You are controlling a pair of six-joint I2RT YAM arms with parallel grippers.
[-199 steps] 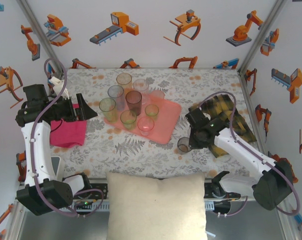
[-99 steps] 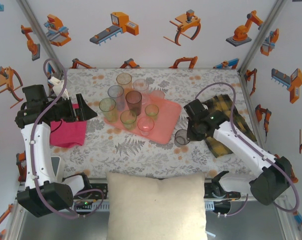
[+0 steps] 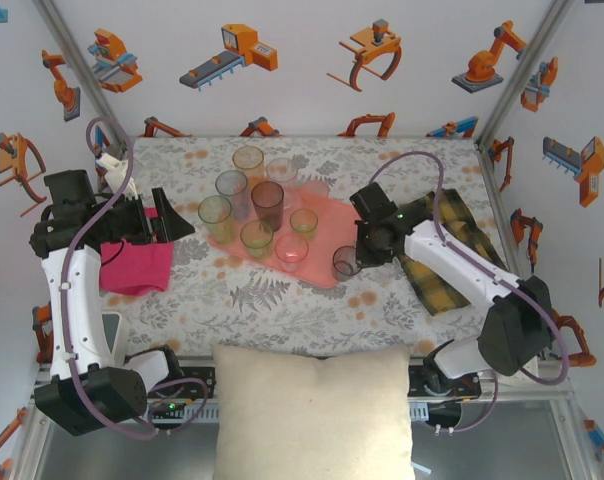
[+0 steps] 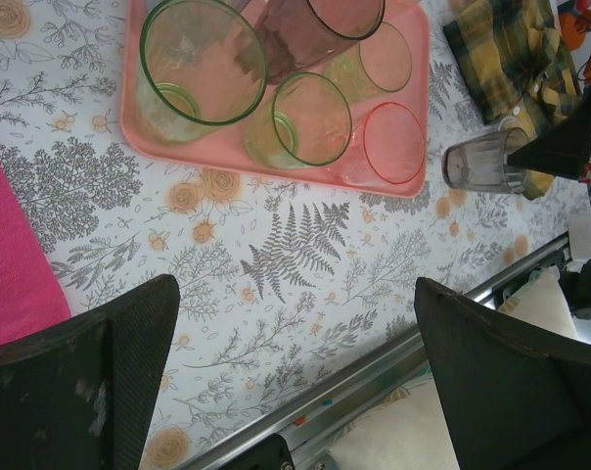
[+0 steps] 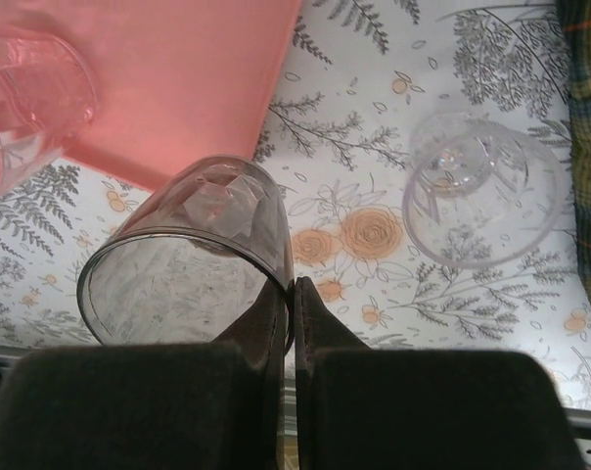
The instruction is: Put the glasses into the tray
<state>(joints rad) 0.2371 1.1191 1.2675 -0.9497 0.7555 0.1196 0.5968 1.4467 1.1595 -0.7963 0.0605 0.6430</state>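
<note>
The grey glass hangs across the tray's edge, so my right gripper should keep holding the glass for now. It should lower about 4 cm and move about 2 cm outward first, then let go.
The salmon-pink tray (image 3: 334,222) lies mid-table and carries several tinted glasses (image 3: 267,200). My right gripper (image 3: 362,252) is shut on the rim of a smoky grey glass (image 3: 346,262), which hangs at the tray's near right corner. In the right wrist view the fingertips (image 5: 294,289) pinch that grey glass (image 5: 193,255) by its wall, its base over the tray (image 5: 178,69) corner. A clear glass (image 5: 481,191) stands on the table to its right. My left gripper (image 3: 167,215) stands open at the table's left, with nothing between its fingers (image 4: 295,284).
A magenta cloth (image 3: 137,265) lies under the left arm. A yellow-black plaid cloth (image 3: 462,250) lies at the right, under the right arm. A cream pillow (image 3: 312,410) sits at the near edge between the arm bases.
My right arm has carried the grey glass leftward, from beside the plaid cloth to the tray's near right corner. The left arm has not moved.
</note>
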